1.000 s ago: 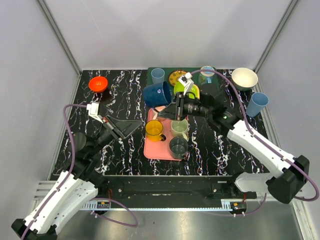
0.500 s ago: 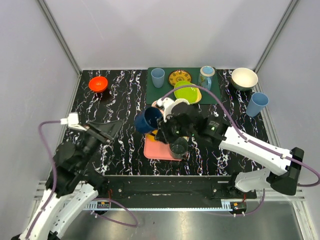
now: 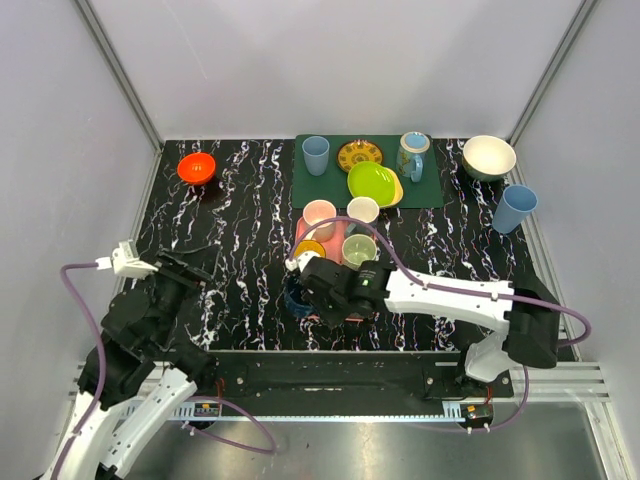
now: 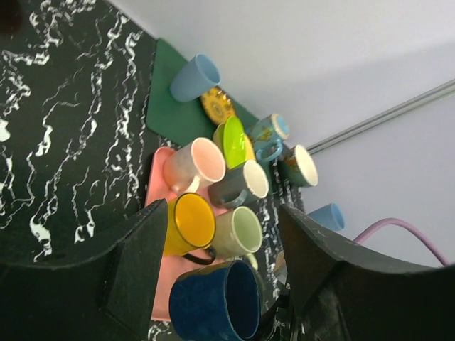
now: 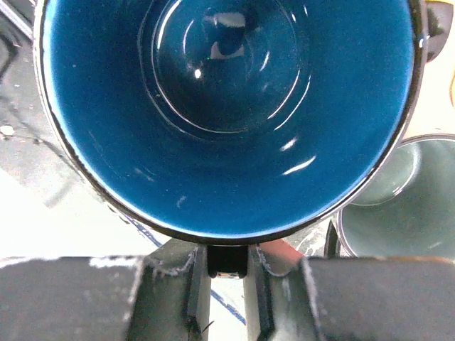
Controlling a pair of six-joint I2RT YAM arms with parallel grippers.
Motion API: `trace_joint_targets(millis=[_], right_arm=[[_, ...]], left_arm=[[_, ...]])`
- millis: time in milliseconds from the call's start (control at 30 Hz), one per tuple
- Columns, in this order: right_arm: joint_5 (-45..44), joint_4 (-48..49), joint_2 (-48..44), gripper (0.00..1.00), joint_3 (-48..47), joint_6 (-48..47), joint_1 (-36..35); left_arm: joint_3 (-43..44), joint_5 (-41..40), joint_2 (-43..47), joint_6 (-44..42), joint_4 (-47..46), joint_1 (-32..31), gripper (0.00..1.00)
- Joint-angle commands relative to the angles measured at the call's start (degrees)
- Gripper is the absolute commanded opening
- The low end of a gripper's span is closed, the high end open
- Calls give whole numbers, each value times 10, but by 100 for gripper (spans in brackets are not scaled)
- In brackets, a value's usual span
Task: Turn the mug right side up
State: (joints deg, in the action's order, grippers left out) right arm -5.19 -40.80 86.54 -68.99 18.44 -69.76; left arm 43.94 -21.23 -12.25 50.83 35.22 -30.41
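The dark blue mug [image 3: 296,298] hangs above the pink tray's corner, partly past its edge, and would fall at an angle if released. For now, it stays in my right gripper, which should lower it about 8 cm and move it about 3 cm outward first, then let go.
The dark blue mug [image 3: 296,298] is mouth up at the front left corner of the pink tray [image 4: 158,186]. My right gripper [image 3: 312,284] is shut on its handle. In the right wrist view the mug's glossy blue inside [image 5: 227,106] fills the frame, and the black handle is pinched in my right gripper [image 5: 227,273]. The mug also shows low in the left wrist view [image 4: 213,302]. I cannot tell whether it rests on the table. My left gripper [image 3: 188,268] is open and empty, well left of the mug, its jaws wide apart in the left wrist view [image 4: 222,213].
On the tray stand a yellow mug [image 3: 309,250], a pale green mug [image 3: 358,248], a pink mug [image 3: 319,215] and a white-rimmed mug [image 3: 363,210]. The green mat [image 3: 320,185] behind holds cups and plates. An orange bowl [image 3: 196,167] sits far left; a cream bowl [image 3: 488,157] and a blue cup [image 3: 514,208] sit right.
My right arm has carried the blue mug from above the back of the tray down to its front left corner, turning it mouth up. My left arm has drawn back to the near left.
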Motion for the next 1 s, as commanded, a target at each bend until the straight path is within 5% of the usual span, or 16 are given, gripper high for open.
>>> trace_joint_targets(millis=[0,967], right_arm=[[-27,41,14,0,-6,15,-3],[-84,78,111,0,37,44,35]], left_arm=[[-16,16,-28,-1,-3,0,66],[-74,37,-41,6,-29,0,66]])
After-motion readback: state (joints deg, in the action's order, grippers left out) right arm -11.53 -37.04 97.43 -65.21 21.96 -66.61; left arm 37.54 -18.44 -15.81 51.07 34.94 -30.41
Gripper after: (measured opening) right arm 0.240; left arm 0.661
